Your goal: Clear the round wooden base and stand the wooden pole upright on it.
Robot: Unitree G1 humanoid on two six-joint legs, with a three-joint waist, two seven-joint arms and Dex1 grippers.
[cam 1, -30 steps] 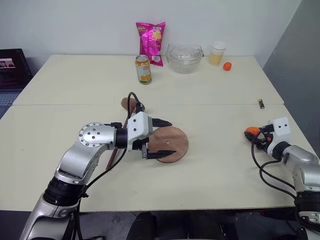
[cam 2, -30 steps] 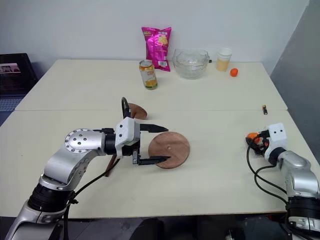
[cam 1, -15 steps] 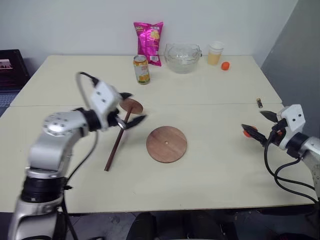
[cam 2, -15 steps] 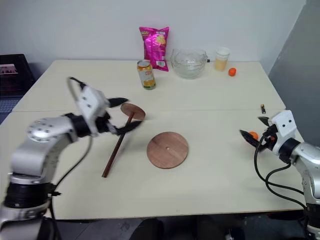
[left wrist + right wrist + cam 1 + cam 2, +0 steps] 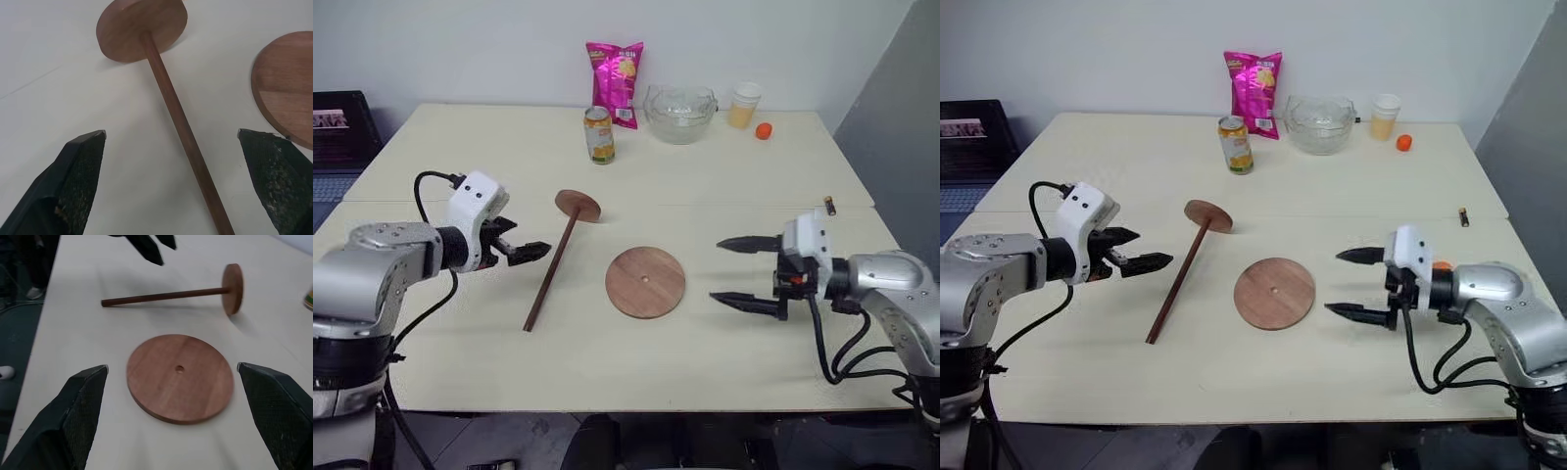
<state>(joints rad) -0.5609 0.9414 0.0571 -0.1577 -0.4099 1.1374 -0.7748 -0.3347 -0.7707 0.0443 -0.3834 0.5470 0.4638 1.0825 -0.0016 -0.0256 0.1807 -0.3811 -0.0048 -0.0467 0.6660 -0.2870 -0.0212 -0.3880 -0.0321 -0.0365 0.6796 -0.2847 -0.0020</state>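
The left gripper should next grab the long wooden pole by its rod's middle (image 5: 552, 269) to keep the pole balanced, as a wide disc sits at one end of the pole.
The round wooden base (image 5: 645, 282) lies flat at the table's middle, its top bare around the small centre hole. To its left the wooden pole (image 5: 551, 269) lies on its side, with its end disc (image 5: 578, 205) at the far end. My left gripper (image 5: 527, 238) hovers open and empty just left of the pole, which runs between its fingertips (image 5: 85, 152) in the left wrist view. My right gripper (image 5: 1333, 282) stands open and empty to the right of the base, pointing at it. The right wrist view shows the base (image 5: 179, 377) and the pole (image 5: 166, 296) beyond.
At the back stand a pink snack bag (image 5: 614, 70), a can (image 5: 599, 134), a glass bowl (image 5: 679, 101), a cup (image 5: 741, 105) and a small orange ball (image 5: 763, 130). A small dark object (image 5: 828, 205) lies at the right. Another orange thing (image 5: 1443, 265) shows behind my right gripper.
My left gripper swung from over the base to the left of the pole. My right gripper left the orange thing near the right edge and came in toward the base, jaws wider.
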